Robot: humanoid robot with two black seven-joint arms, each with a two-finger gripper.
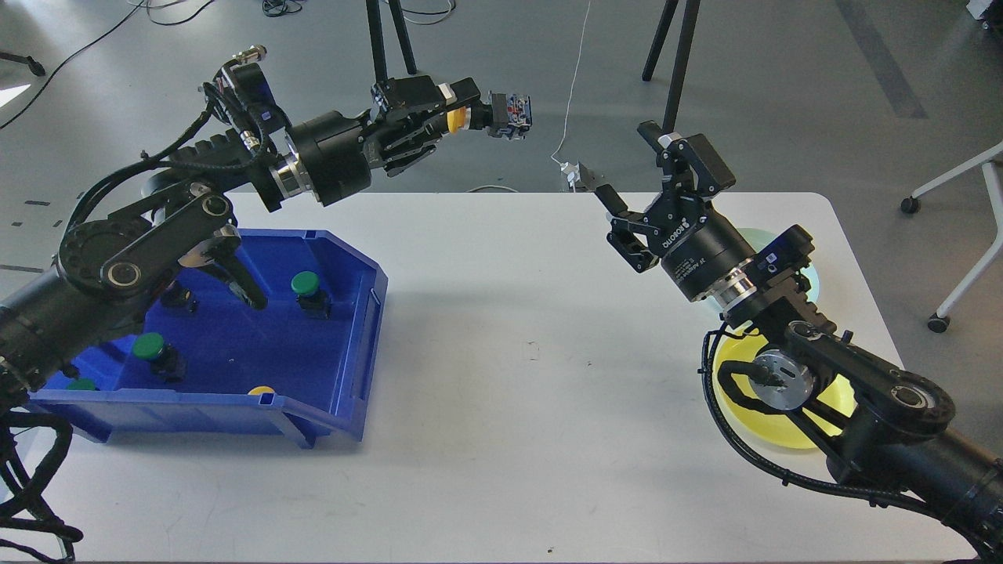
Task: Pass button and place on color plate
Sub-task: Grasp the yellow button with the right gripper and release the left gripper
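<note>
Next, my right gripper reaches the button and grabs its dark body (512, 116), since my left gripper's fingers cover the yellow cap end.
My left gripper (462, 110) is shut on a yellow button (479, 117), held sideways in the air above the table's far edge, its black body pointing right. My right gripper (639, 168) is open and empty, raised over the table, to the right of the button and apart from it. The yellow plate (772, 431) and the pale green plate (807, 270) lie at the right, both mostly hidden behind my right arm. The blue bin (353, 345) at the left holds several green and yellow buttons, such as a green one (305, 284).
The white table (517, 376) spans the view. Black stand legs (672, 63) and a white cable with a plug (570, 168) are on the floor behind it. A chair base (956, 235) stands at the far right.
</note>
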